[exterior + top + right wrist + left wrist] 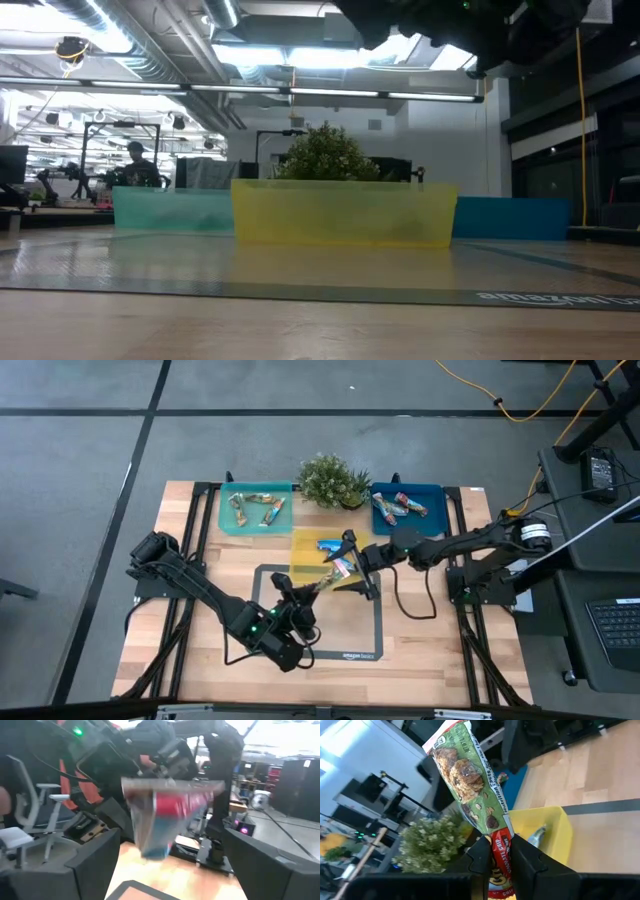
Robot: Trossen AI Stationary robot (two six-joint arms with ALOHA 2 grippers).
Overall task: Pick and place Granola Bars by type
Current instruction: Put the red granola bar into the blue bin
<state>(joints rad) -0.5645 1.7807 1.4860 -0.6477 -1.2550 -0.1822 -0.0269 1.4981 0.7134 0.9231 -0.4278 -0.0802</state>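
Observation:
This granola bar goes into the blue tray [409,510], so my right gripper will next take the bar by its loose end.
My left gripper [305,592] is shut on a granola bar [465,775] with a green wrapper and a red end, held above the table near the yellow tray [305,548]. My right gripper [358,565] stands open, facing the bar's free end [167,815]. Its fingers [95,860] stand wide on either side with gaps, touching nothing. A blue bar [330,545] lies in the yellow tray. Tan bars [255,510] lie in the teal tray [228,520], and silvery red-blue bars [403,508] lie in the blue tray [435,515]. My left gripper pinches the bar's red end [501,855] between its two fingers [481,860]. The fingers come nearly level from the table's near left, and the bar runs on past the fingertips along their line. The bar is lifted clear, its free end [343,567] toward my right gripper.
A potted plant [333,480] stands at the far edge between the teal and blue trays. A dark-outlined mat [340,650] marks the table's middle. In the low view the three trays [345,212] stand in a row, with the arms overhead.

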